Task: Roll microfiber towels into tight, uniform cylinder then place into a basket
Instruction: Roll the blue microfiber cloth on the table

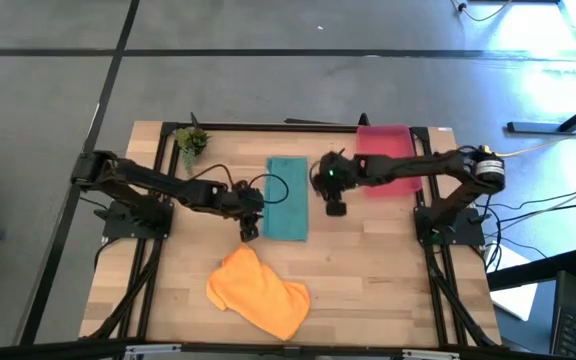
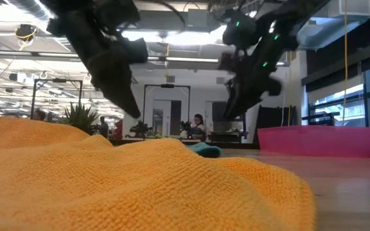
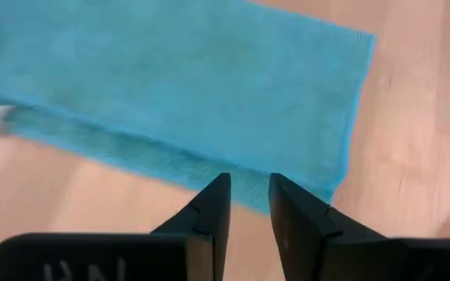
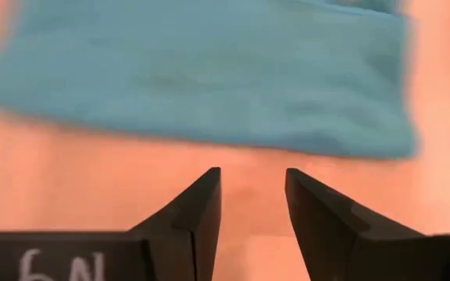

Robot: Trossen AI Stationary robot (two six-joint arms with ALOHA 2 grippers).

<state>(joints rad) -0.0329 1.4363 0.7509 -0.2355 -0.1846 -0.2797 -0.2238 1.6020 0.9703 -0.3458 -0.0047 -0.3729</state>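
Note:
The right gripper grips the teal towel (image 1: pixel 288 198) by its short hemmed end (image 1: pixel 286 233) next, to start rolling it up.
The teal towel (image 1: pixel 288 198) lies flat on the table's middle as a long folded strip, running near to far. My left gripper (image 1: pixel 249 232) hovers off its near-left corner, slightly open, with the towel's edge (image 3: pixel 194 86) beyond its fingertips. My right gripper (image 1: pixel 335 208) hovers beside the towel's right edge (image 4: pixel 209 78), open, with bare wood between its fingers. Both are empty and clear of the table. The orange towel (image 1: pixel 258 292) lies crumpled near the front edge. The pink basket (image 1: pixel 383 135) stands at the far right.
A small green plant (image 1: pixel 192 141) stands at the far left corner. In the low view the orange towel (image 2: pixel 108 186) fills the foreground and hides most of the teal towel (image 2: pixel 204 149). Bare wood lies to the right of both towels.

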